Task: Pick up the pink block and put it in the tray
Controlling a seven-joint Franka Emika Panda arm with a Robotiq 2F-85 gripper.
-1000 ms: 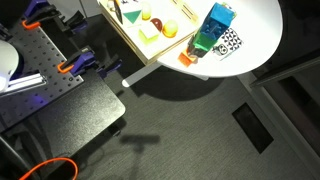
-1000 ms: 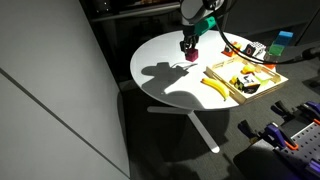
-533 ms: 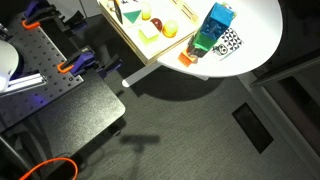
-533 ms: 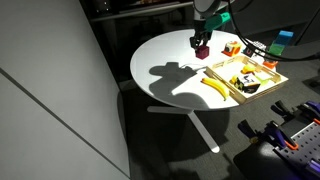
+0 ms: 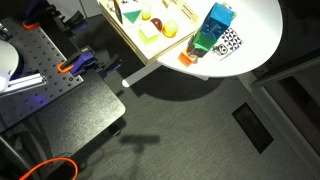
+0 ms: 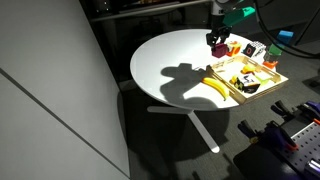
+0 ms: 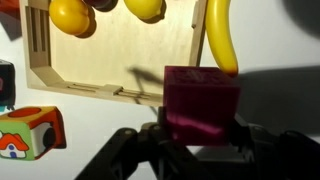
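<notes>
I should keep my gripper closed on the pink block and move it about 4 cm back toward my base and across, until it is over the open bottom of the tray. The block would fall outside the tray or on the tray's rim if I opened now.
My gripper [image 7: 200, 125] is shut on the pink block [image 7: 200, 100], a magenta cube held between the black fingers in the wrist view. In an exterior view the gripper [image 6: 218, 42] hangs above the round white table with the block [image 6: 218, 47] in it, just short of the light wood tray [image 6: 262, 88]. In the wrist view the tray [image 7: 120, 60] lies ahead of the block. The tray's corner also shows in an exterior view [image 5: 128, 42], where the gripper is out of view.
A banana [image 6: 214, 88] lies beside the tray's near edge, also in the wrist view [image 7: 222, 40]. Yellow fruits [image 7: 70, 15] sit in the tray. A small orange-and-white cube [image 7: 30, 133] lies outside it. A blue-green box [image 5: 214, 28] stands near the table edge.
My gripper has carried the pink block across the table toward the tray. The things in the tray have not moved.
</notes>
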